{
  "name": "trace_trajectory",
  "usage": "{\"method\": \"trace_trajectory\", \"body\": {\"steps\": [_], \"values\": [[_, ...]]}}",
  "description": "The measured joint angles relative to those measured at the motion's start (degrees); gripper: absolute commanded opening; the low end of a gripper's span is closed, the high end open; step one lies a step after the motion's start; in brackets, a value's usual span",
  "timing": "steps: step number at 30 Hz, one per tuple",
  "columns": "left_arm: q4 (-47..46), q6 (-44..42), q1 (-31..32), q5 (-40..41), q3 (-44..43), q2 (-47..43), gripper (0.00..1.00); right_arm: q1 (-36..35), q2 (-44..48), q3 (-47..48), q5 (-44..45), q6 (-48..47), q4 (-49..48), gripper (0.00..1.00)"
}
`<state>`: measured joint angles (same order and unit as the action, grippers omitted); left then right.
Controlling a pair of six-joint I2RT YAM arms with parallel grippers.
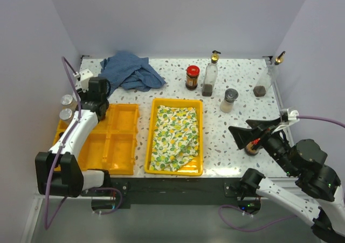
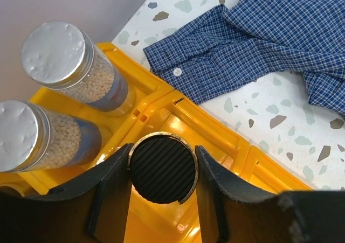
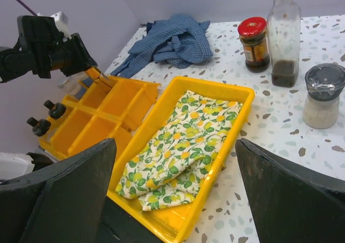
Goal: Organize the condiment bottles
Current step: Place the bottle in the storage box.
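The bottle reaches into the yellow tray's section [image 2: 175,125] and its black cap is level with the silver lids of the shakers. The bottle would stay standing, so my left gripper should open now.
My left gripper [image 2: 163,148] is shut on a bottle with a black ribbed, gold-rimmed cap [image 2: 161,167], held over the yellow compartment tray [image 2: 226,124]. Two silver-lidded spice shakers [image 2: 59,57] [image 2: 24,135] stand in that tray's far-left compartments [image 1: 67,106]. A red-lidded dark jar [image 1: 192,77], a glass bottle with a gold pourer [image 1: 210,75] and a grey-capped shaker [image 1: 229,100] stand on the table behind the second tray. Another pourer bottle [image 1: 268,78] is at the back right. My right gripper [image 1: 249,132] hangs open and empty above a small brown jar [image 1: 252,147].
A second yellow tray [image 1: 200,140] in the middle holds a lemon-print cloth [image 1: 175,138]. A crumpled blue checked cloth [image 1: 129,70] lies at the back left, just beyond the compartment tray. Walls close the table at back and sides.
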<state>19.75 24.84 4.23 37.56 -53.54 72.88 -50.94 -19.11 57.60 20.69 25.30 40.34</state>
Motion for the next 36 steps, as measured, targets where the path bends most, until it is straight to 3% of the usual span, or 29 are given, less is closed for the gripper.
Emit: {"method": "trace_trajectory", "body": {"steps": [4, 5, 12, 18, 25, 36], "values": [[-0.02, 0.0, -0.37, -0.98, 0.11, 0.74, 0.45, -0.02, 0.0, 0.0, -0.48, 0.22, -0.09, 0.97], [-0.07, 0.0, -0.37, -1.16, 0.2, 0.74, 0.58, 0.0, 0.0, 0.0, -0.52, 0.24, -0.09, 0.97], [-0.26, 0.22, -0.42, -1.57, 0.33, 1.03, 0.9, -0.02, 0.0, 0.0, -0.7, 0.24, -0.07, 0.97], [3.08, 1.77, -0.42, -0.68, -1.14, 1.09, 0.99, 0.0, 0.0, 0.02, -0.66, 0.59, 0.0, 0.97], [6.14, 0.87, -0.44, -2.71, -8.02, -3.3, 0.97, 0.0, -1.77, 0.02, -0.7, 1.95, 0.48, 0.97], [2.58, -6.05, 0.74, -29.9, -12.46, -10.25, 1.0, 0.0, -14.03, -0.72, 2.47, 8.31, 2.82, 0.96]]}}
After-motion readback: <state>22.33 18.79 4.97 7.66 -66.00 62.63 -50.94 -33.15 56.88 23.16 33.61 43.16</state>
